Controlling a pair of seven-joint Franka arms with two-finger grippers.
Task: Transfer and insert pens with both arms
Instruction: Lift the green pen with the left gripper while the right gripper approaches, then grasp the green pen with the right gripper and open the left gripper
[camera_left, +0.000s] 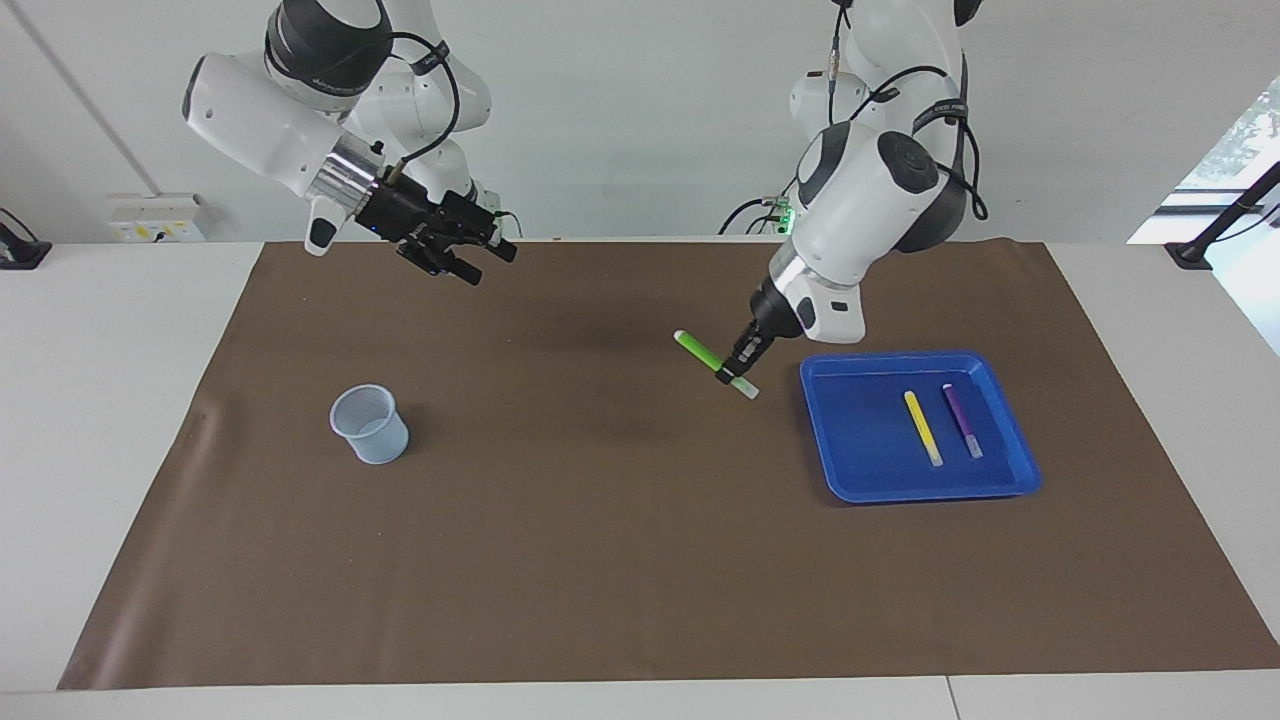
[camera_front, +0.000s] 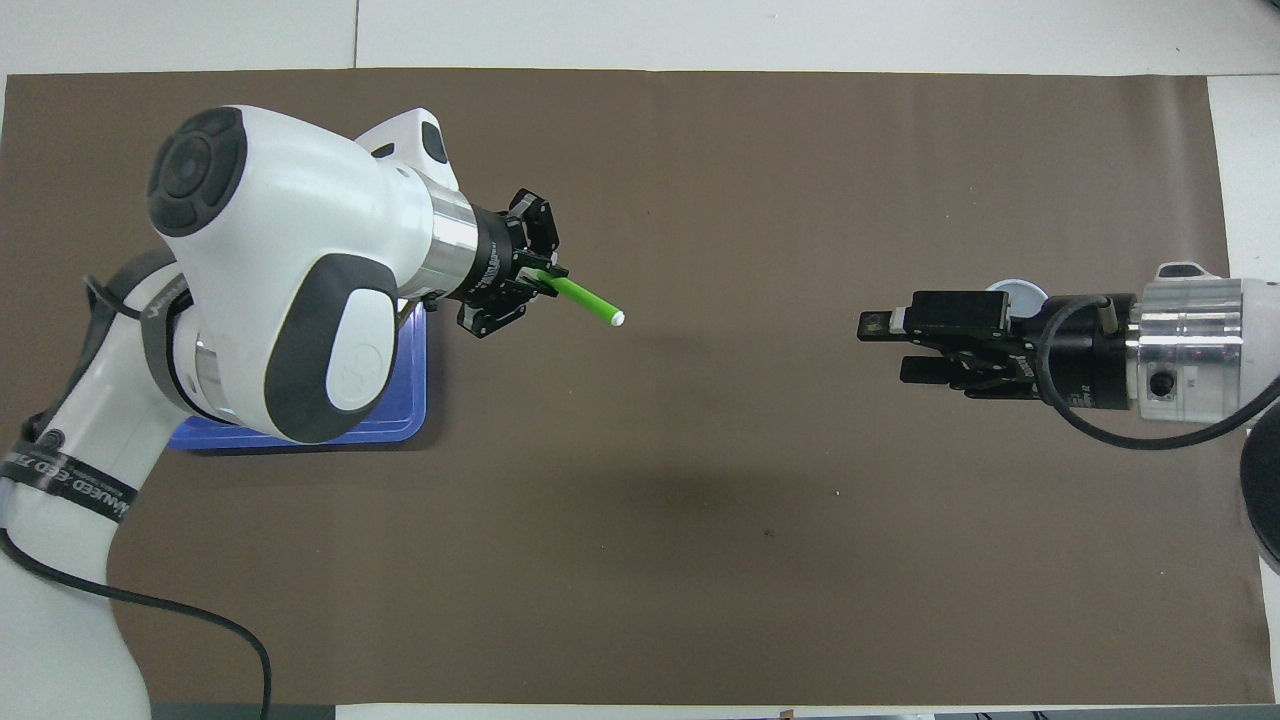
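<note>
My left gripper holds the green pen's other end. My right gripper next needs to grab the pen's loose white-tipped end (camera_front: 603, 308) to transfer the pen.
My left gripper (camera_left: 728, 375) (camera_front: 540, 280) is shut on the green pen (camera_left: 700, 350) (camera_front: 585, 297) and holds it in the air over the brown mat, beside the blue tray (camera_left: 860, 470). The pen's free white-tipped end points toward the right arm's end of the table. The yellow pen (camera_left: 923, 427) and the purple pen (camera_left: 962, 420) lie side by side in the tray. My right gripper (camera_left: 455, 255) (camera_front: 885, 345) is open and empty, raised over the mat and pointing toward the green pen.
A pale translucent cup (camera_left: 370, 425) stands upright on the mat (camera_left: 600, 560) toward the right arm's end; in the overhead view only its rim (camera_front: 1018, 295) shows above the right gripper. The left arm hides most of the tray (camera_front: 400, 400) there.
</note>
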